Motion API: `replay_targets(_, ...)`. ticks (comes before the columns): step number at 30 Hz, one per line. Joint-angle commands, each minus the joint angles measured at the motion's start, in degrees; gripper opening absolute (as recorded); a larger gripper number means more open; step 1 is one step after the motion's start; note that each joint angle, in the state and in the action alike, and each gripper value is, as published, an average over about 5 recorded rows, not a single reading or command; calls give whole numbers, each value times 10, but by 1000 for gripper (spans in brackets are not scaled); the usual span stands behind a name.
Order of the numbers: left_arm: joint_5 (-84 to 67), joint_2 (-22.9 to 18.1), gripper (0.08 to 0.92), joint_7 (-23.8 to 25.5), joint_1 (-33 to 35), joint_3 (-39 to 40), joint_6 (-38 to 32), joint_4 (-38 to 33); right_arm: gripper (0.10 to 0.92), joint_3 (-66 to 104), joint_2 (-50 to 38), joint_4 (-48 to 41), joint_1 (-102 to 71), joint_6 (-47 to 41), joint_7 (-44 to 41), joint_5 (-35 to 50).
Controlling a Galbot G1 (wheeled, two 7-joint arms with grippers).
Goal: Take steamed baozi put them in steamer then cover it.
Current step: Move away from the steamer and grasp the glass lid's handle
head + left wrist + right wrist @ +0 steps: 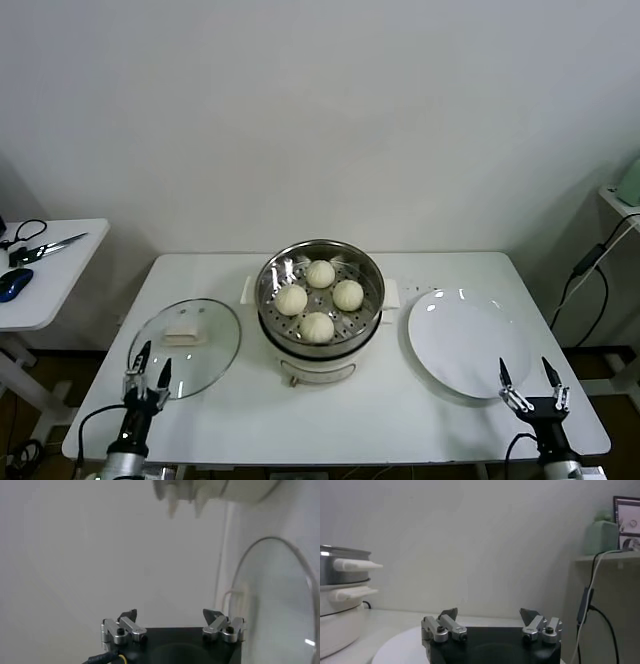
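The left gripper will next cover the steamer of baozi (319, 297), so it will take hold of the glass cover by its cream handle (186, 331).
Several cream-white baozi (319, 298) lie in the shiny steel steamer (275, 272) on its cream-white pot base (318, 366) at the table's middle. The clear glass cover (212, 340) with its cream handle (186, 331) lies flat on the table left of the steamer; it also shows in the left wrist view (280, 605). My left gripper (149, 370) is open and empty at the front left, just before the cover's near edge. My right gripper (526, 380) is open and empty at the front right, by the near edge of the plate. The steamer's side handle shows in the right wrist view (355, 565).
A flat white plate (466, 341) lies right of the steamer with nothing on it. A side table (50, 270) at the far left holds scissors (45, 246) and a blue mouse (14, 282). A cable (590, 262) hangs at the far right.
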Motion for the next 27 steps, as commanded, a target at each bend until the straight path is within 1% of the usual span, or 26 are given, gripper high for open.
replay_targets(1,60,2,823,13,-56,16,10,73,823,4,17,8,-20,17,11,-14)
replay_targets(10,50,15,823,26,-151,34,19,164,823,14,22,8,-32,25,12,-14)
replay_targets(25,38,32,823,38,-214,52,44,208,823,8,36,3,-30,27,11,-27)
replay_targets(27,39,33,809,38,-218,53,47,212,823,8,36,2,-29,28,11,-28)
